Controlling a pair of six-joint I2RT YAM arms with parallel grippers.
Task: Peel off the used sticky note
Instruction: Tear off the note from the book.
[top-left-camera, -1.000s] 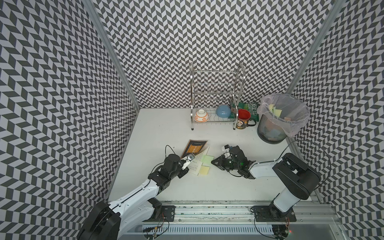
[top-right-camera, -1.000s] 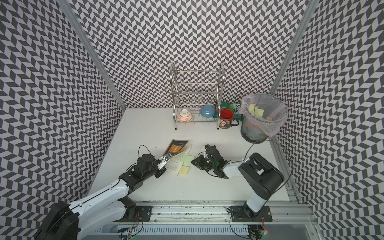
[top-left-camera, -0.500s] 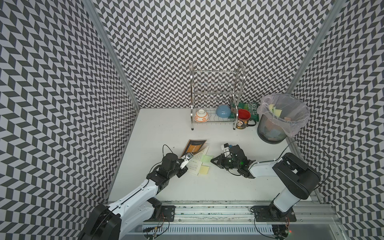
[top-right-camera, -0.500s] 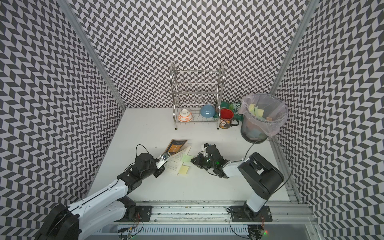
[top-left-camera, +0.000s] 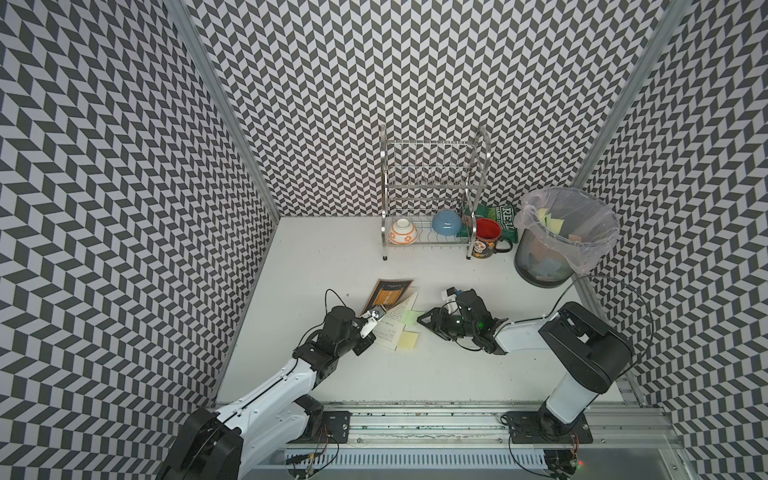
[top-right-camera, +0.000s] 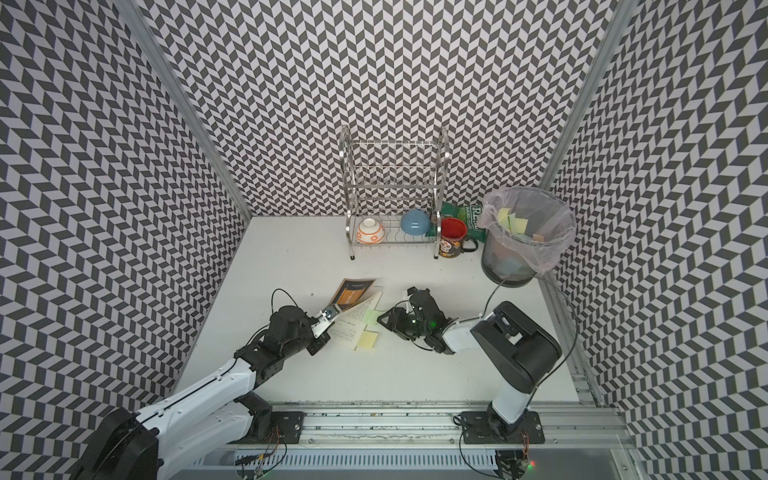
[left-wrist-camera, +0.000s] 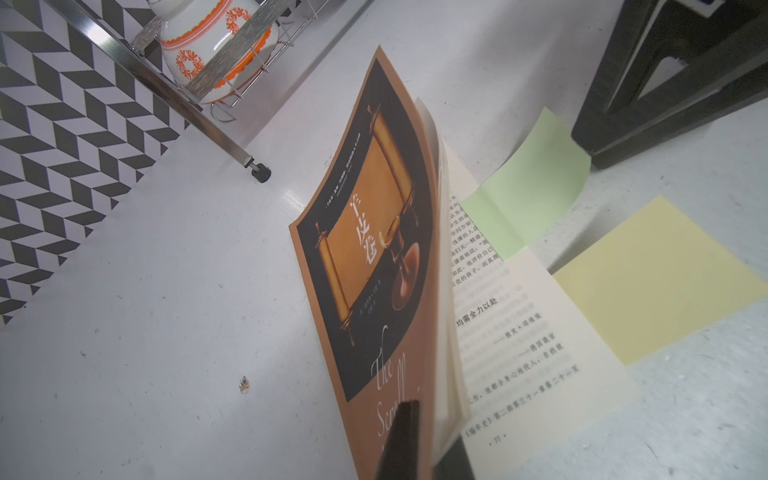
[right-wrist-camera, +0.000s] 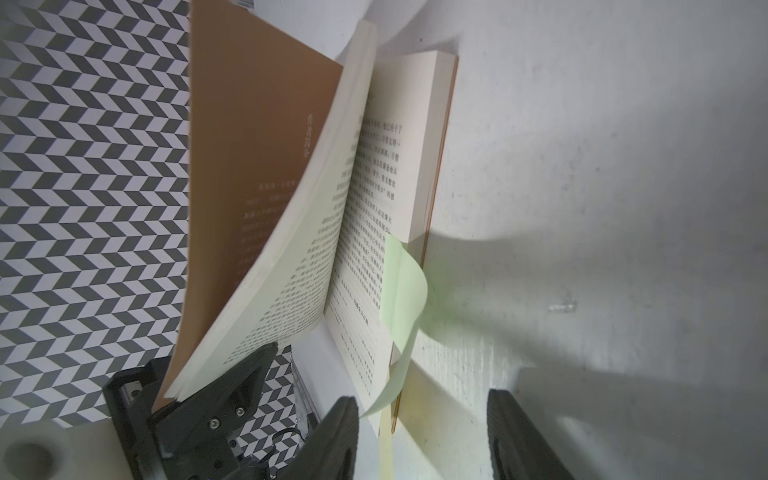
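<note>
The green sticky note (right-wrist-camera: 405, 291) needs to be peeled off, so my right gripper will next grab it by its loose end (right-wrist-camera: 393, 390), which curls past the page's edge.
A paperback book (top-left-camera: 392, 322) lies open on the white table. My left gripper (top-left-camera: 376, 313) is shut on its orange-and-black cover (left-wrist-camera: 374, 249) and front pages, holding them up off the open page. A green sticky note (right-wrist-camera: 405, 291) is stuck to that page and curls out past the page's edge; it also shows in both top views (top-right-camera: 371, 316). My right gripper (right-wrist-camera: 419, 419) is open, and the note's free end hangs just inside one of its fingers (right-wrist-camera: 340, 419) without being gripped. A yellow sticky note (left-wrist-camera: 648, 278) sticks out from the edge of the book's page.
At the back stands a wire dish rack (top-left-camera: 432, 195) holding an orange-patterned bowl (top-left-camera: 403, 232) and a blue bowl (top-left-camera: 446, 222). Next to the rack are a red mug (top-left-camera: 488, 239) and a green bag (top-left-camera: 500, 216). A lined bin (top-left-camera: 561, 237) with notes inside stands at the back right.
My right gripper, already open, has moved closer to the green note, which is still stuck to the page. The left gripper still holds the cover, slightly shifted.
</note>
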